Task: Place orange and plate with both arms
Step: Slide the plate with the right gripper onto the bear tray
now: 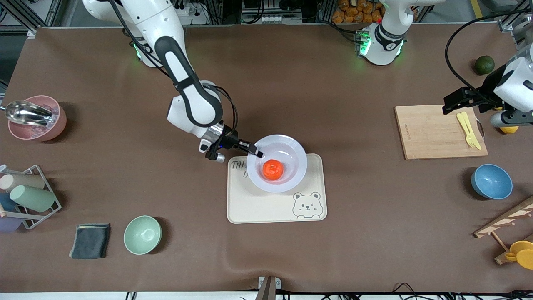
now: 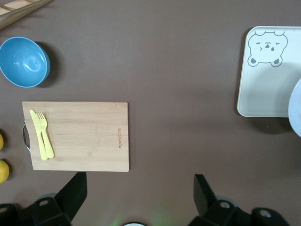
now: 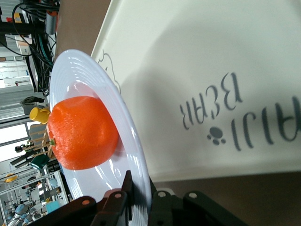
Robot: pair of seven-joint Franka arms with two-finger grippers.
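Note:
My right gripper should keep holding the white plate, which is above the bear tray and over its shadow. It should lower the plate about 6 cm and move it about 6 cm across, farther over the tray, before letting go.
The white plate (image 1: 287, 154) holds the red-orange orange (image 1: 272, 169) in its sunken centre, over the end of the beige bear tray (image 1: 266, 204) nearer the robots. My right gripper (image 1: 255, 151) is shut on the plate's rim at the side toward the right arm's end. In the right wrist view the orange (image 3: 82, 133) lies in the plate (image 3: 124, 136) and my fingers (image 3: 126, 188) clamp the rim; the tray (image 3: 211, 84) lies below. My left gripper (image 2: 140, 193) is open and empty, high over the table beside the wooden cutting board (image 1: 433, 131).
A yellow fork and knife (image 1: 468, 130) lie on the board. A blue bowl (image 1: 491, 181), a dark green fruit (image 1: 484, 65) and lemons (image 1: 509, 129) are at the left arm's end. A green bowl (image 1: 142, 234), grey cloth (image 1: 90, 240), cup rack (image 1: 25, 196) and pink bowl (image 1: 35, 118) are at the right arm's end.

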